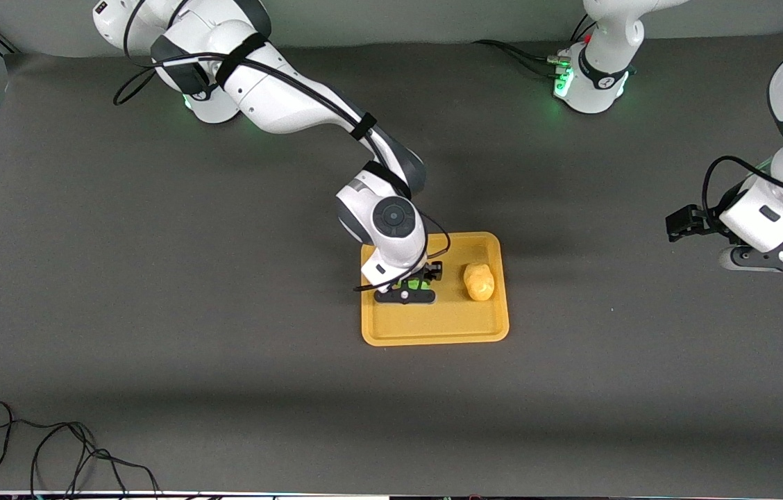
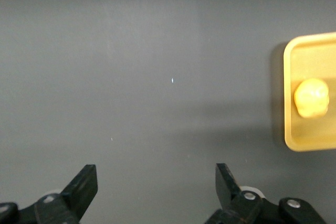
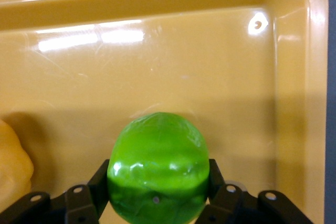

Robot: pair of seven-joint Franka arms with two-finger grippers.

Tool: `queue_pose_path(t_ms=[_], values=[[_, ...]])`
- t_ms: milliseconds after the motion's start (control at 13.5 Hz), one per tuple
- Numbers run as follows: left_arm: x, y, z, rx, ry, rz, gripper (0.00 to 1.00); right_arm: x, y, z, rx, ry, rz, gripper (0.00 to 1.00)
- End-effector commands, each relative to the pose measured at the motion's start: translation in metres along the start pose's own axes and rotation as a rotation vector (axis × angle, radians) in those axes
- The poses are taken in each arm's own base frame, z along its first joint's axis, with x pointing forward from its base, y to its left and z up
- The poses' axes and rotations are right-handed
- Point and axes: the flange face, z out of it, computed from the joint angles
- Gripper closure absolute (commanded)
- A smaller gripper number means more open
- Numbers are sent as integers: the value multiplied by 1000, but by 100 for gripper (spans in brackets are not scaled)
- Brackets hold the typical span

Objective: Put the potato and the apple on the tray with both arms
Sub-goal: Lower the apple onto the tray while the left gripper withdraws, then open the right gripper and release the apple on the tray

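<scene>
My right gripper holds the green apple (image 3: 157, 161) low inside the tray's rim, where the apple would stay in, so it is time to open now.
The yellow-orange tray (image 1: 433, 326) lies mid-table. The yellow potato (image 1: 479, 281) rests in it, near its rim toward the left arm's end. My right gripper (image 1: 412, 286) is over the tray beside the potato, shut on the green apple (image 1: 411, 283). In the right wrist view the fingers (image 3: 218, 179) press both sides of the apple (image 3: 157, 161) low over the tray floor (image 3: 184, 66), with the potato's edge (image 3: 10, 166) beside it. My left gripper (image 1: 777, 260) waits over bare table at the left arm's end, open and empty (image 2: 156, 187); its view shows the tray (image 2: 294, 129) and potato (image 2: 311, 97).
Black cables (image 1: 51, 451) lie on the grey table near the front edge at the right arm's end. The two arm bases stand along the table edge farthest from the front camera.
</scene>
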Motion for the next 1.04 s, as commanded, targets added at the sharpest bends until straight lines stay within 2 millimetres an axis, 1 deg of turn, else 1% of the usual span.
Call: queue_pose_path(t_ms=[0, 74, 148, 222, 296, 370, 519, 593, 667, 741, 815, 889, 963], values=[[-14, -2, -16, 7, 43, -7, 0, -1, -4, -9, -8, 21, 14, 30], [-22, -1, -21, 15, 42, -9, 0, 1, -4, -13, -2, 26, 16, 23], [-26, -6, -26, 20, 41, -12, 0, 4, -1, -15, -1, 29, 21, 14], [-28, -8, -28, 21, 39, -8, 0, 7, 1, -18, 1, 32, 21, 6], [-30, -13, -28, 21, 22, 32, 0, 9, 1, -21, 4, 35, 18, 0], [-33, -14, -27, 22, 9, 75, 0, 10, 1, -27, 9, 40, 19, 0], [-41, -19, -30, 1, -13, 61, 0, 11, 0, -28, 11, 42, 19, 0], [-48, -19, -31, -31, -11, 48, 0, 12, 1, -30, 11, 46, 17, 0], [-54, -21, -37, -46, -3, 37, 0, 23, 7, -49, 26, 63, 28, 0], [-60, -26, -48, -42, 8, 26, 0, 37, 20, -68, 43, 75, 55, 0], [-63, -36, -53, -45, 9, 8, 0, 41, 24, -96, 57, 92, 61, 0], [-63, -37, -60, -46, 13, 7, 0, 38, 29, -121, 46, 86, 64, 0], [-65, -43, -62, -49, 7, -3, 0, 48, 47, -149, 35, 103, 87, 0]])
